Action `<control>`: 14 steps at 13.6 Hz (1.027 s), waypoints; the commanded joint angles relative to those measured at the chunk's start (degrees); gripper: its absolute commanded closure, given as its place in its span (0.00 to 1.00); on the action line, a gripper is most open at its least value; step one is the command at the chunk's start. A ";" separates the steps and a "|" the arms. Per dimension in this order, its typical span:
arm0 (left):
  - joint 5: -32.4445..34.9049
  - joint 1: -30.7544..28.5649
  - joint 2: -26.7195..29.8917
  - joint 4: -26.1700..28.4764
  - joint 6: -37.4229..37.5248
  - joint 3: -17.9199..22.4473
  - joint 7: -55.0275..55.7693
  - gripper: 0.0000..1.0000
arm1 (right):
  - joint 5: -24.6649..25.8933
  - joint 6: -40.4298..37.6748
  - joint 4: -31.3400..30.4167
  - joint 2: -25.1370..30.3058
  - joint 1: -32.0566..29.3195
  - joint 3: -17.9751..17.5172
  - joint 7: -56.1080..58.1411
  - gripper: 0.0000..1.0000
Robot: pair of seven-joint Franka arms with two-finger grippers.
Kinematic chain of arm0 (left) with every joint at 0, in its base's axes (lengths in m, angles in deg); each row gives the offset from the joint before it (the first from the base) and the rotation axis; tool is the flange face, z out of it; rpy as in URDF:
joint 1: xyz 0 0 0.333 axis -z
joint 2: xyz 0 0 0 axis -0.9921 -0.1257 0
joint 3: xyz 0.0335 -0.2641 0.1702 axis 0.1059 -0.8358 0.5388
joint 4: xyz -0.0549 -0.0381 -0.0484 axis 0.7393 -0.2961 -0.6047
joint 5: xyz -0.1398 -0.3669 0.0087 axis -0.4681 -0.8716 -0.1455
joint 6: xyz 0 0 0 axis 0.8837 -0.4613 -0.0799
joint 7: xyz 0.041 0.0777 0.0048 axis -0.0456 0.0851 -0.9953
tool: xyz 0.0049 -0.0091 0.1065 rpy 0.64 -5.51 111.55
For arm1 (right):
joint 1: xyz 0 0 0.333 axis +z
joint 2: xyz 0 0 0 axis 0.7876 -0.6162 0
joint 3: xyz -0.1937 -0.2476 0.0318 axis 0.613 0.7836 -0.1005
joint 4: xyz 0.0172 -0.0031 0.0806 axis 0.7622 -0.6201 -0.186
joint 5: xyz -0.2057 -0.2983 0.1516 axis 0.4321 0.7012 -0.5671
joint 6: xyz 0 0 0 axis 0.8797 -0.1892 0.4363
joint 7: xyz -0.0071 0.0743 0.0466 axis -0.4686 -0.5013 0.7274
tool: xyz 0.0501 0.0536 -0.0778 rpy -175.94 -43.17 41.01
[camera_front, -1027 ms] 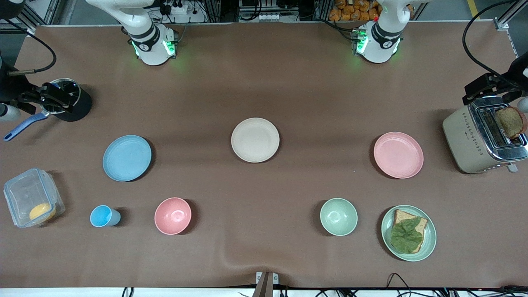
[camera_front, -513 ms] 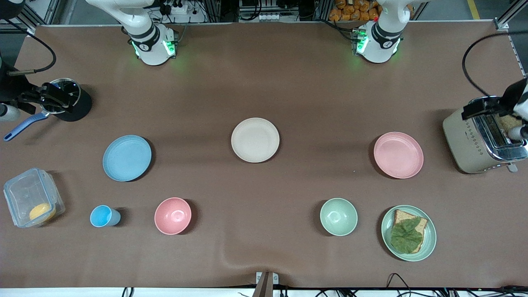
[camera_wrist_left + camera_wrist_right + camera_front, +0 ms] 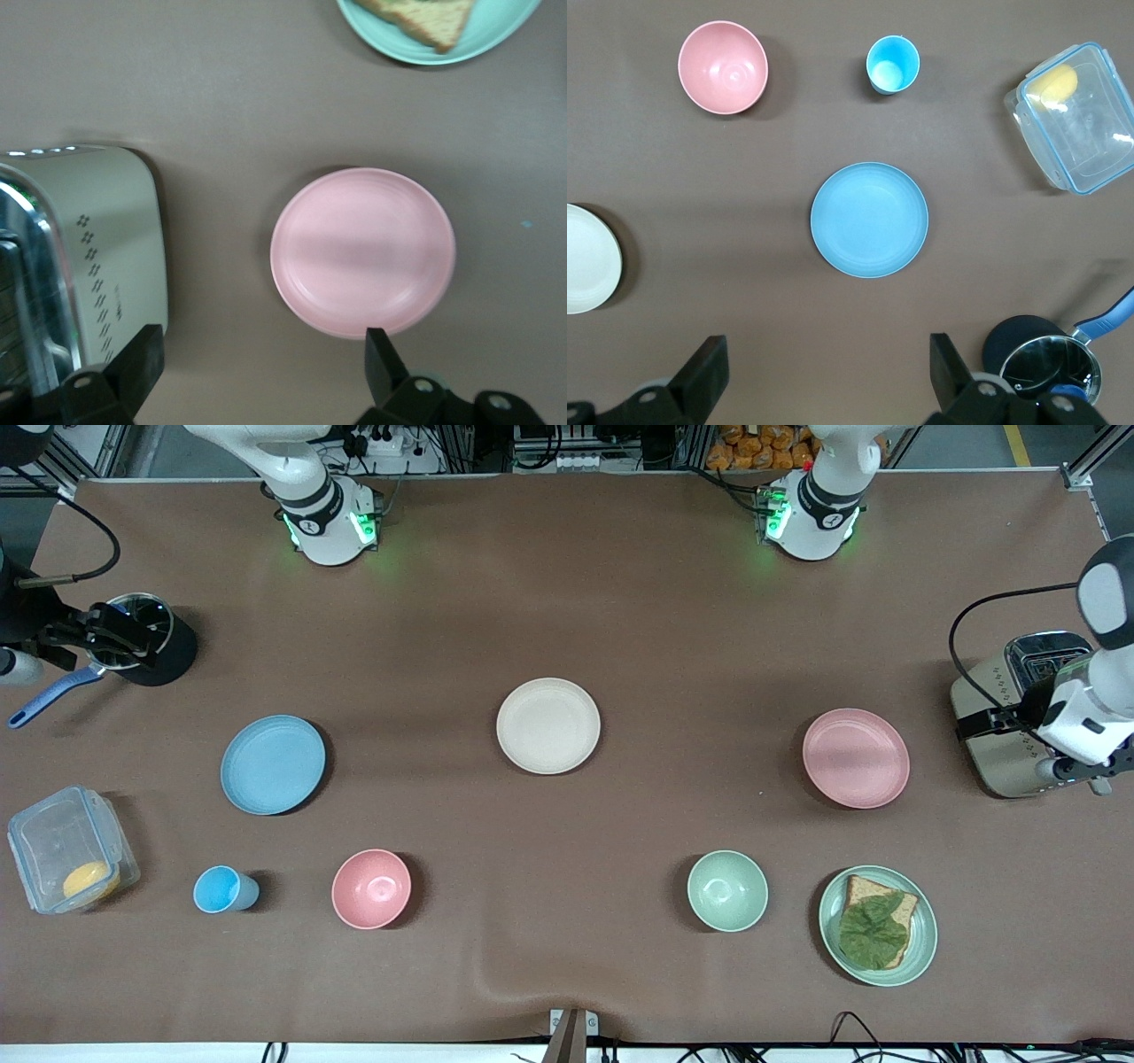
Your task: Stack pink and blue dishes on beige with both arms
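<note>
The pale pink plate needs to go on the beige plate [image 3: 547, 725], so next my left gripper will grab it by its rim [image 3: 816, 771].
The beige plate [image 3: 547, 725] lies in the table's middle. The light blue plate [image 3: 273, 764] lies toward the right arm's end, and the pale pink plate [image 3: 856, 758] toward the left arm's end. My left gripper [image 3: 261, 365] hangs open and empty over the bare table between the toaster [image 3: 89, 257] and the pink plate [image 3: 363, 252]. Its arm [image 3: 1088, 707] covers part of the toaster. My right gripper [image 3: 826, 367] is open and empty, high over the table beside a black pot [image 3: 1041, 359], with the blue plate [image 3: 869, 220] apart from it.
A pink bowl [image 3: 371, 888], a small blue cup [image 3: 221, 889] and a clear container [image 3: 71, 849] sit nearer the front camera than the blue plate. A green bowl [image 3: 727, 890] and a green plate with bread [image 3: 877, 925] sit nearer than the pink plate. The toaster [image 3: 1001, 766] stands at the left arm's end.
The left arm has swung from above the toaster's slots toward the pink plate and now hides the toast. The right arm has not moved.
</note>
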 commanded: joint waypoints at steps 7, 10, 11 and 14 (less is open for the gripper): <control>0.99 -4.58 -5.70 15.90 -25.24 -0.48 -1.01 0.00 | 0.21 -0.09 0.74 -0.29 -0.74 -0.12 -0.14 0.00; 1.08 -4.84 -8.78 16.08 -28.06 -0.48 -1.37 0.00 | 0.29 0.00 0.74 -0.29 -0.74 -0.03 -0.14 0.00; 1.08 -4.84 -9.66 16.08 -28.86 -0.48 -1.37 0.00 | 0.21 0.00 0.83 -0.29 -0.92 -0.03 -0.14 0.00; 1.16 -4.84 -12.47 15.91 -32.55 -0.48 -2.59 0.00 | -0.49 0.00 2.14 -1.87 -3.20 -0.03 -0.14 0.00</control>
